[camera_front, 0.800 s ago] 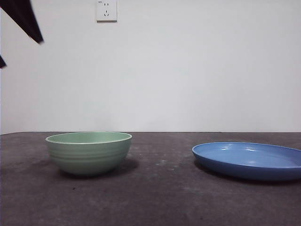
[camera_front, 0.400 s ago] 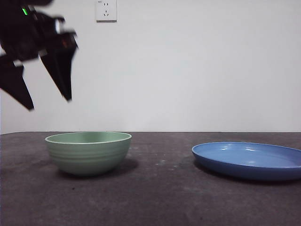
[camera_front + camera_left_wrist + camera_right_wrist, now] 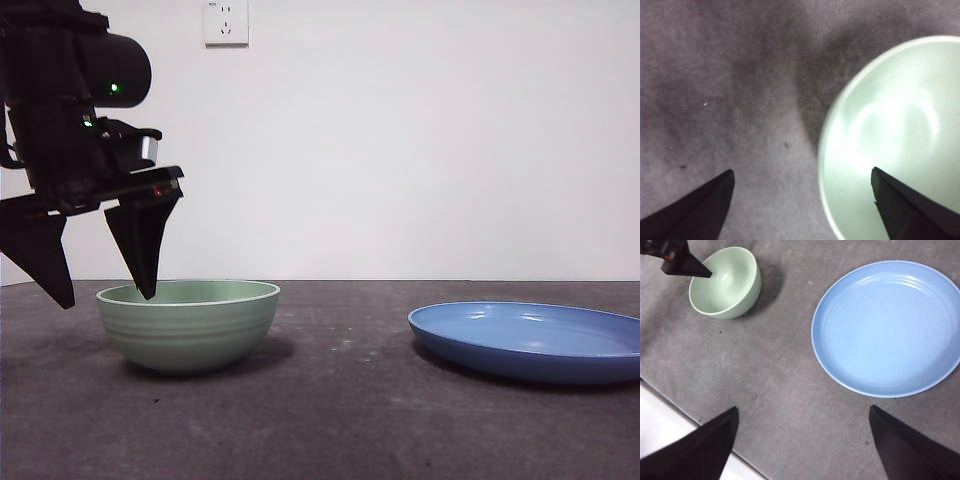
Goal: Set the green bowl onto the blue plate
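Next, my left gripper takes hold of the green bowl by its thin rim (image 3: 103, 295) (image 3: 822, 172), since the bowl's round body spreads wider than my open fingers.
The green bowl (image 3: 189, 323) stands upright on the dark table at the left. The blue plate (image 3: 528, 340) lies to its right, well apart from it. My left gripper (image 3: 105, 298) is open and down at the bowl's left rim, one jaw tip inside the bowl and the other outside it. In the left wrist view the bowl (image 3: 900, 135) lies under one jaw of the left gripper (image 3: 802, 172), with bare table under the other. My right gripper (image 3: 803, 409) is open and empty, high above the table, looking down on the bowl (image 3: 726, 282) and the plate (image 3: 887, 327).
A wall socket (image 3: 227, 22) is on the white wall behind. The table's white edge (image 3: 660, 430) shows in the right wrist view. The left gripper's jaw (image 3: 685, 262) also shows there, over the bowl.
The left arm has come down from the upper left corner to the bowl's left rim. The bowl and the plate have not moved.
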### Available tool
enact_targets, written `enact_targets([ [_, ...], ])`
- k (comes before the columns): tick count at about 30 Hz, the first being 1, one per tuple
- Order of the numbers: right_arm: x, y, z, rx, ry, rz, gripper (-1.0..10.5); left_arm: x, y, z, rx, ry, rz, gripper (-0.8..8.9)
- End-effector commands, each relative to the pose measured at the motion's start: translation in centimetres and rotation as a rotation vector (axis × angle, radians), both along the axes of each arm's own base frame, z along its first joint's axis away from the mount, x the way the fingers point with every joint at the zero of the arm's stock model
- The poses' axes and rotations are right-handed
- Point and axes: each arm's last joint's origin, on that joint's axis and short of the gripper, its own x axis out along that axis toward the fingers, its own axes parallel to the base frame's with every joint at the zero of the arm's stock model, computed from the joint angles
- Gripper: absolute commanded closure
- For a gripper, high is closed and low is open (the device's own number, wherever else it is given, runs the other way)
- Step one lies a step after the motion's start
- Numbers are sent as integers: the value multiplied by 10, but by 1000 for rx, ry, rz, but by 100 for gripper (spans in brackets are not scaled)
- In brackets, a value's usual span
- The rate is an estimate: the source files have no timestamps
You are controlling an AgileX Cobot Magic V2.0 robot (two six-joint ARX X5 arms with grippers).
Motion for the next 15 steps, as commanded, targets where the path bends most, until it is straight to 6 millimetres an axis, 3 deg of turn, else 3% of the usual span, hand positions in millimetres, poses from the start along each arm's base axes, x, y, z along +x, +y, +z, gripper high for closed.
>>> enact_targets([
  [1, 1, 1, 5, 10, -17, 0, 527, 7, -4, -3, 3, -6, 2, 465],
  [4, 1, 1, 5, 10, -17, 0, 527, 8, -4, -4, 0, -4, 13, 536],
  [9, 1, 1, 6, 10, -19, 0, 527, 8, -4, -4, -3, -3, 23, 748],
  [15, 1, 1, 6, 10, -19, 0, 527, 8, -4, -4, -4, -2, 26, 793],
])
